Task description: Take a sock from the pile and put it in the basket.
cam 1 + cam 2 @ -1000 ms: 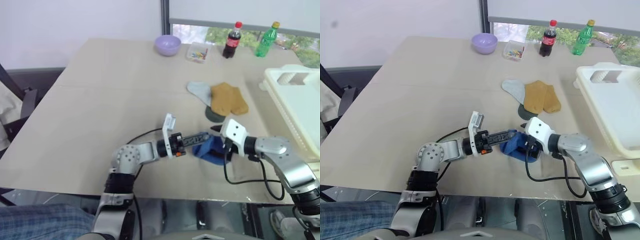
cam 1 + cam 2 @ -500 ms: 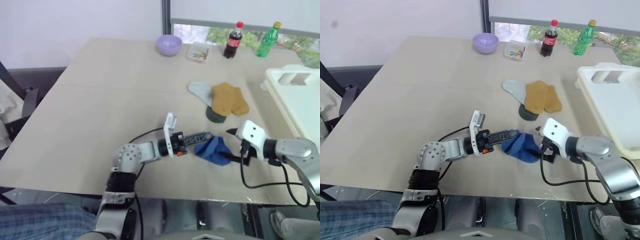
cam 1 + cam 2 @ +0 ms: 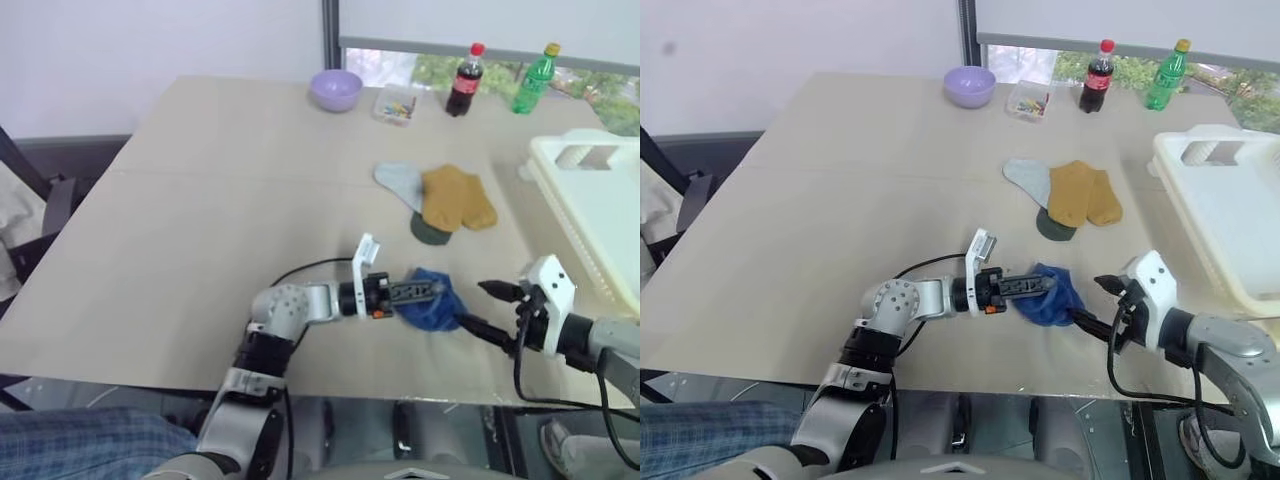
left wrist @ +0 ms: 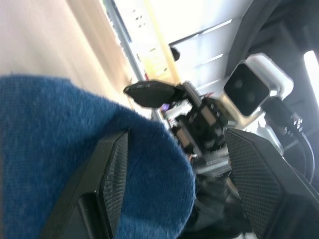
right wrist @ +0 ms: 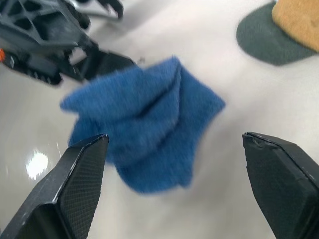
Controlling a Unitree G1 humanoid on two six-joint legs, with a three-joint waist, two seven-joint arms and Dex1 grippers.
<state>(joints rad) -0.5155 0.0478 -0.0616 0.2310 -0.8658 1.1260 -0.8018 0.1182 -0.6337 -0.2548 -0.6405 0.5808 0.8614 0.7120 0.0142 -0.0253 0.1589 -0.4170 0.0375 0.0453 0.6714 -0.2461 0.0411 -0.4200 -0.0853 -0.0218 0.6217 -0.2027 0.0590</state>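
The blue sock's lower edge is still beyond my fingers, which stop short of it. My right gripper needs to move about 4 cm down and about 3 cm across toward the sock before closing on it.
A royal blue sock is bunched up, back from the table's near edge, with my left gripper open at it, pointing right. Just right of it, a short gap away, my right gripper stands open and faces the sock, holding nothing. In the right wrist view the blue sock lies ahead between the wide fingers. The pile sits further back: a mustard sock over a pale grey-blue one and a dark green one. The white basket stands at the table's right edge.
At the table's far edge stand a lilac bowl, a small clear tray of coloured bits, a cola bottle and a green bottle. A dark chair is off to the left.
My right gripper has drawn back from the blue sock toward the right and rolled, staying open. The left gripper has slid a little to the right with the sock.
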